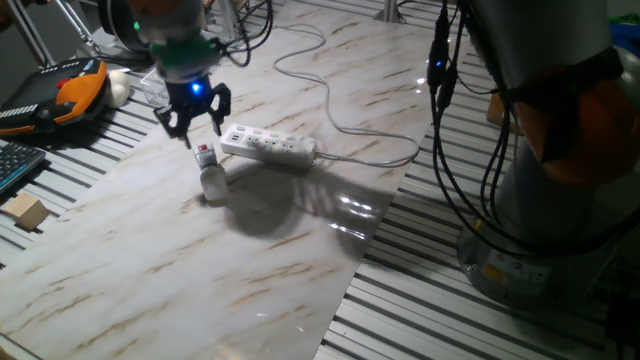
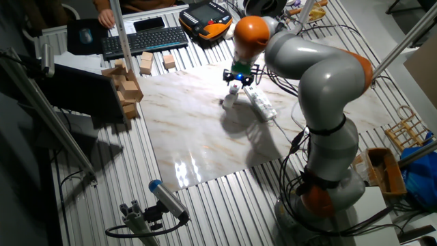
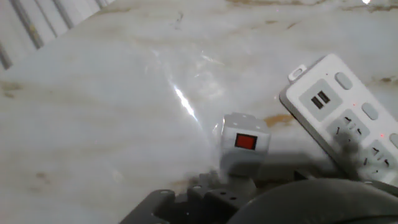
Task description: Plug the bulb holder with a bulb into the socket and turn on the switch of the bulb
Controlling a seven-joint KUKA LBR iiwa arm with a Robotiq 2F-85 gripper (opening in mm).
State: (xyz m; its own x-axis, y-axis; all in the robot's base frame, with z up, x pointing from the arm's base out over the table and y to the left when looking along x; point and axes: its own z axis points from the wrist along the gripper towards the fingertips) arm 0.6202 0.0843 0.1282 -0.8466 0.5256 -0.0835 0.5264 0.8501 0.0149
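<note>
I need to grab the bulb holder's white switch body with my gripper next. The bulb holder's plug is then free to go into the socket.
The bulb holder lies on the marble board just left of the socket, a long white strip with a pale cable. Its bulb points toward the near side. My gripper hangs just above the holder with its fingers spread, open and empty. In the hand view the holder shows its red switch facing up, and the end of the socket lies to its right. In the other fixed view my gripper is over the holder, beside the socket.
An orange-black pendant, a cream-white ball, a keyboard and a wooden block lie left of the board. Wooden blocks stack at the board's far corner. The arm's base stands beside the board.
</note>
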